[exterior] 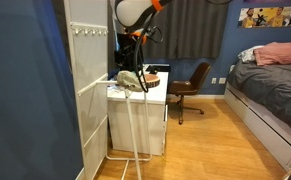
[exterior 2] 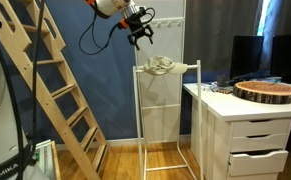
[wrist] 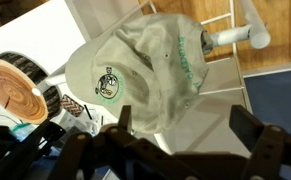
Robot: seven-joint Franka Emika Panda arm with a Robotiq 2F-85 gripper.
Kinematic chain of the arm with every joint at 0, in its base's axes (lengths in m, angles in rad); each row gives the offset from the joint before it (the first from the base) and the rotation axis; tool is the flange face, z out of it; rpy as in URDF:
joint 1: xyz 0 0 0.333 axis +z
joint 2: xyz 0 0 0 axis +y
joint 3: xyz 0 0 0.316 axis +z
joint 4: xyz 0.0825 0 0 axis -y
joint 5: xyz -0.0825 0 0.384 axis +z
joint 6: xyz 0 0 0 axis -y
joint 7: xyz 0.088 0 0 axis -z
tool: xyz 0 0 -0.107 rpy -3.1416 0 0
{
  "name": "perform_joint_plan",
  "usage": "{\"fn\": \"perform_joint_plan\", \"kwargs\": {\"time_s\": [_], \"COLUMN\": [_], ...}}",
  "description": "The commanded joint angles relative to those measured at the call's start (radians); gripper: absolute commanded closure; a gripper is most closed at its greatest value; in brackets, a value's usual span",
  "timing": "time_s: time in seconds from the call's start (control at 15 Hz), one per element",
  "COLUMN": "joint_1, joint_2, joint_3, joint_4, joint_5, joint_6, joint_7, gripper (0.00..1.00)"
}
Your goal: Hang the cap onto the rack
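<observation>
I should next grab the cap's raised fabric fold beside the round logo with my gripper, so its lettered edge stays free to hang onto the rack (exterior 2: 141, 110).
The pale grey-beige cap (exterior 2: 162, 67) lies draped over the top bar of the thin white tubular rack (exterior 2: 141, 110). In an exterior view the cap (exterior: 131, 78) sits on the rack (exterior: 137, 125) beside the white desk. In the wrist view the cap (wrist: 135, 65) with a small round logo hangs on the white tube (wrist: 235, 36). My gripper (exterior 2: 140, 38) hovers just above the cap, apart from it. Its fingers (wrist: 185, 135) are spread wide and hold nothing. It also shows in an exterior view (exterior: 133, 48).
A white drawer desk (exterior 2: 250, 130) with a round brown wooden slab (exterior 2: 267, 91) stands next to the rack. A wooden ladder (exterior 2: 55, 90) leans at the blue wall. A tall white pegged panel (exterior: 85, 80), a brown chair (exterior: 190, 88) and a bed (exterior: 270, 90) are nearby.
</observation>
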Motion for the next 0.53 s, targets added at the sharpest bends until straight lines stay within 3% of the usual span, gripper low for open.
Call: {"fn": "perform_joint_plan", "kwargs": {"time_s": [0.0, 0.47], "joint_1": [-0.016, -0.045], "joint_2": [0.041, 0.074], "joint_3": [-0.017, -0.045], "joint_4": [0.000, -0.074], "joint_5": [0.111, 0.237], "joint_6": [0.127, 0.327], "joint_7": [-0.013, -0.026], "gripper": [0.00, 0.00]}}
